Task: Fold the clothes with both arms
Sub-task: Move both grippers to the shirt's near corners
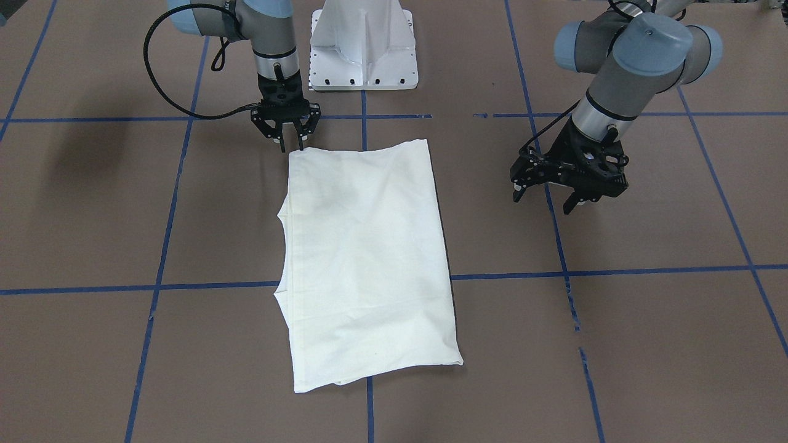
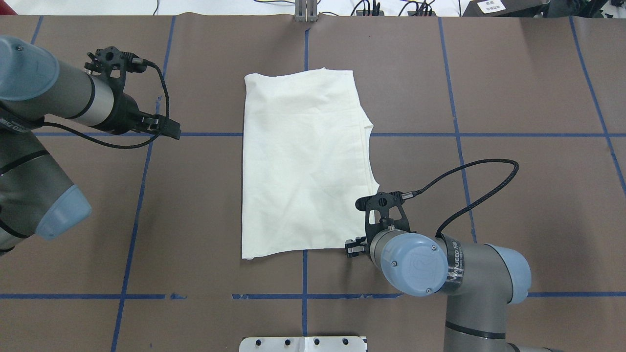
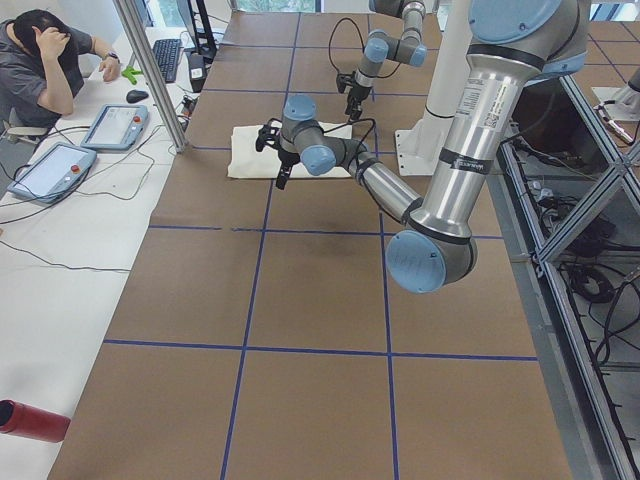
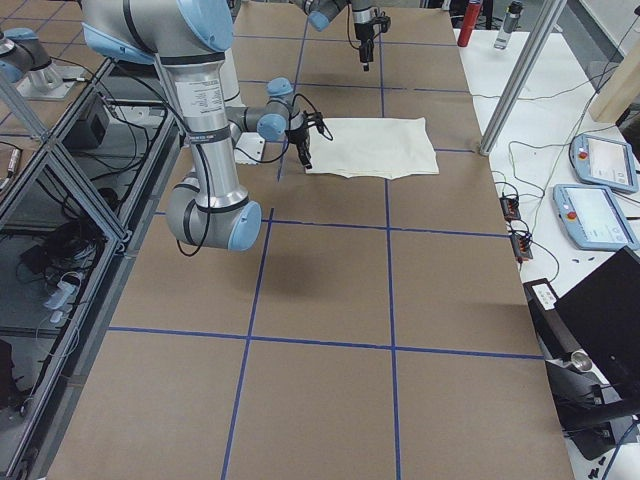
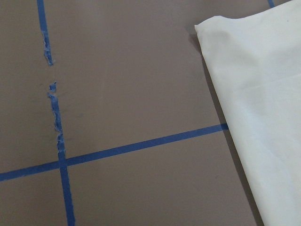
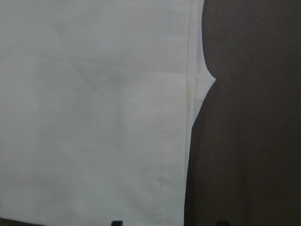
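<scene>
The folded T-shirt (image 1: 365, 258) lies flat and slack on the tabletop. The left gripper pinches the T-shirt by its free corner at the T-shirt's short edge (image 1: 424, 143) next.
The cream T-shirt (image 1: 369, 258) lies folded into a long rectangle in the middle of the table (image 2: 303, 161), plain side up; its print is hidden. My right gripper (image 1: 291, 146) is open, fingers pointing down right at the shirt's corner nearest the robot base (image 2: 356, 246). Its wrist view is filled with the shirt (image 6: 94, 117) and its hemmed edge. My left gripper (image 1: 545, 200) is open and empty, hovering over bare table well to the side of the shirt (image 2: 168, 128). Its wrist view shows the shirt's far corner (image 5: 263, 94).
The white pedestal base (image 1: 363, 49) stands at the robot's edge of the table. Blue tape lines (image 1: 615, 271) grid the brown table. An operator (image 3: 40, 60) sits at a side desk with teach pendants (image 3: 115, 125).
</scene>
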You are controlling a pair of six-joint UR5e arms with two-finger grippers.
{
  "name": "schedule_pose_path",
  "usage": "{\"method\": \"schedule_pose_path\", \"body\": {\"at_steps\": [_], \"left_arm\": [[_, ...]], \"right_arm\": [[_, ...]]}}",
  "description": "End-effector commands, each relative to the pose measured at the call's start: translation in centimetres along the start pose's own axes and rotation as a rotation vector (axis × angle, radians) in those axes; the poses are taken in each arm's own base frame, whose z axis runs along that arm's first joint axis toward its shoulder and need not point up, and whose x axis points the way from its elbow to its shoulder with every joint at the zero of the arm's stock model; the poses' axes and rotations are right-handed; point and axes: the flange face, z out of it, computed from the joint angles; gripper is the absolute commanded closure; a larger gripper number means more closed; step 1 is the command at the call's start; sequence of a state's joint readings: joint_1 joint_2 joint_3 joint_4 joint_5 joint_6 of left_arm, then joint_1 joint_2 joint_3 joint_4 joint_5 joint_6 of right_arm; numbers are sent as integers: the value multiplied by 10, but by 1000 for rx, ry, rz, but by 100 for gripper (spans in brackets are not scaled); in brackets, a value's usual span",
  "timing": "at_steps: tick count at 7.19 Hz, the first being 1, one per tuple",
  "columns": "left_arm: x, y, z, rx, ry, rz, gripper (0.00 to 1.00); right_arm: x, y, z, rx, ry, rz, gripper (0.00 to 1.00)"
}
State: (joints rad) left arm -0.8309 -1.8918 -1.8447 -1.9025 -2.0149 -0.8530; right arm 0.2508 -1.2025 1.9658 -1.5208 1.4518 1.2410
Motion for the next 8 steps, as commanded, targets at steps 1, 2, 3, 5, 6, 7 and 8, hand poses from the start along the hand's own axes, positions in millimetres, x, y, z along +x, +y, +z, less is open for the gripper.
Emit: {"method": "schedule_pose_path", "body": {"at_steps": [1, 2, 3, 5, 6, 7, 8], "left_arm": [[21, 6, -9, 62, -2, -78, 0], [61, 32, -4, 62, 30, -149, 0], [95, 60, 3, 55, 71, -340, 0], [142, 102, 16, 130, 189, -475, 0], [151, 113, 20, 116, 223, -577, 1], [166, 134, 34, 136, 250, -668, 13], [157, 144, 44, 149, 227, -693, 23]], "right_arm": [[7, -34, -28, 74, -164, 68, 0], [19, -36, -33, 60, -250, 143, 0], [27, -35, -34, 72, -291, 278, 0], [31, -46, -49, 114, -332, 340, 0], [35, -53, -52, 120, -336, 393, 0], [40, -61, -54, 134, -336, 409, 0], [43, -65, -54, 141, -331, 414, 0]]}}
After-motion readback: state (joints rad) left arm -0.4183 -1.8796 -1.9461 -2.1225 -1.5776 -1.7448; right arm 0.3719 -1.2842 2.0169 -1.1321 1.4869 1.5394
